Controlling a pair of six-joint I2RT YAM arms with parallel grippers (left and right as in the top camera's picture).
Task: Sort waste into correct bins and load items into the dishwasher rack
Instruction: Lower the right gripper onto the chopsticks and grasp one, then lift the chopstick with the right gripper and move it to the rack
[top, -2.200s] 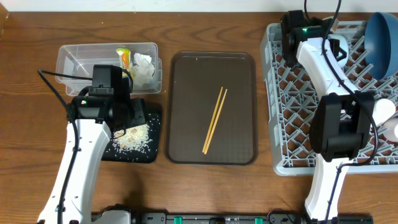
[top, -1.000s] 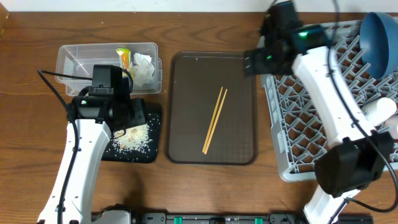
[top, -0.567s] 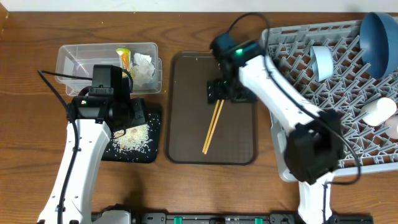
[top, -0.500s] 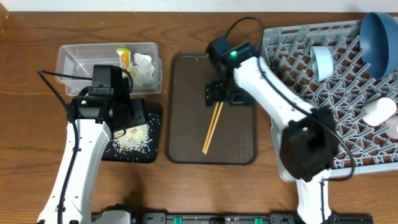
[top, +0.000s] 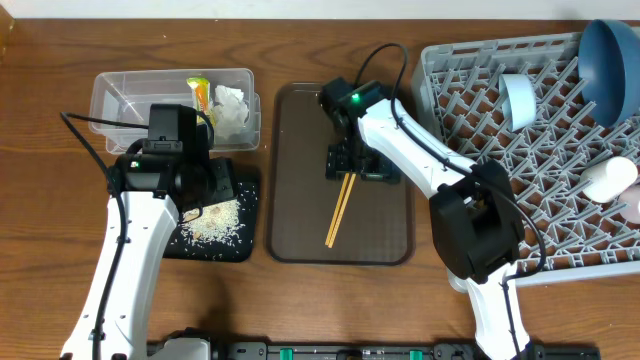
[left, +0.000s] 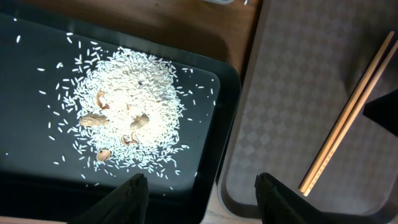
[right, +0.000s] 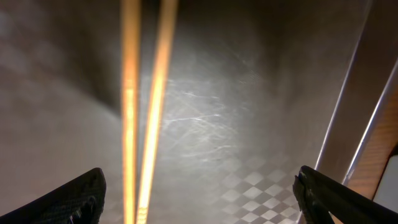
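Note:
Both chopsticks lie flat below my right gripper's fingers, so closing now would miss. My right gripper lowers first, then closes on just one of the chopsticks.
Two wooden chopsticks (top: 343, 200) lie side by side on the brown tray (top: 300, 180). My right gripper (top: 351, 166) hangs open over their upper end. In the right wrist view the chopsticks (right: 140, 124) run between the fingers, close to the left fingertip (right: 81, 199), untouched. My left gripper (left: 199, 193) is open and empty above the right edge of the black tray (left: 37, 74), which holds the rice scraps (left: 127, 121). The clear tub (top: 120, 95) holds the wrapper (top: 200, 92) and tissue (top: 232, 108). The grey rack (top: 520, 180) carries the dark blue bowl (top: 612, 65), light blue bowl (top: 518, 100) and pale cup (top: 608, 180).
A pink cup (top: 632, 205) shows at the rack's right edge. The tub and black tray (top: 240, 245) sit left of the brown tray, the rack right of it. My right arm stretches from the rack's front left corner across the tray.
My right arm has swung left from the rack onto the brown tray and come down over the chopsticks. The left arm has not moved.

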